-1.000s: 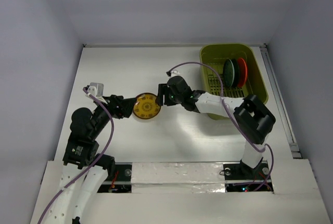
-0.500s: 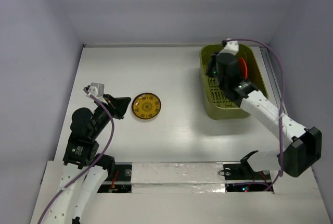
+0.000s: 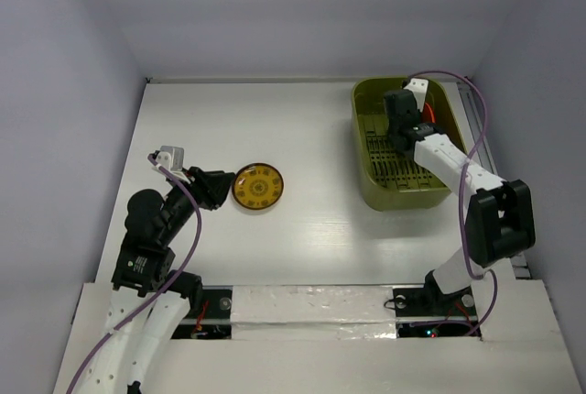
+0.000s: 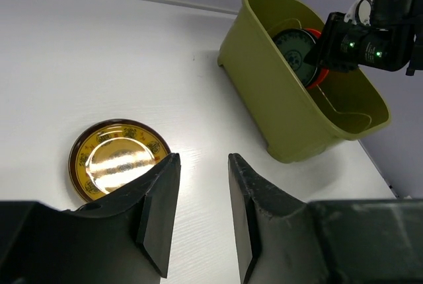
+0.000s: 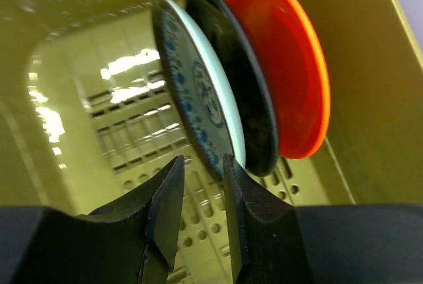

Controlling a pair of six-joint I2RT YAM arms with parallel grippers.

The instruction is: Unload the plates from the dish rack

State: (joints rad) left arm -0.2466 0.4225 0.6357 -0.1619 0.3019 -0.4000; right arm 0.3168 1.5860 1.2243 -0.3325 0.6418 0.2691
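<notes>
Next, the right gripper grabs the blue-patterned plate's near rim (image 5: 230,161), fingers astride both sides of the blue-patterned plate, to unload it onto the yellow-orange plate.
The yellow-orange plate (image 3: 257,187) lies flat on the white table, and it shows in the left wrist view (image 4: 115,164). My left gripper (image 3: 222,188) is open and empty just left of it (image 4: 201,198). The olive-green dish rack (image 3: 389,200) stands at the back right (image 4: 264,92). Three plates stand on edge in it: a pale blue plate with a blue flower pattern (image 5: 195,109), a black one (image 5: 241,115) and an orange-red one (image 5: 284,76). My right gripper (image 3: 403,137) is inside the rack, open, with its tips (image 5: 201,188) at the lower rim of the pale blue plate.
The rack's slotted floor (image 5: 129,132) and side walls close in around my right gripper. My right arm (image 4: 373,23) reaches over the rack's right rim. A metal rail (image 3: 499,192) runs along the table's right edge, beside the grey wall.
My right gripper let go of the yellow-orange plate, swung right to the rack and lowered in beside the standing plates. My left gripper drew slightly off the plate.
</notes>
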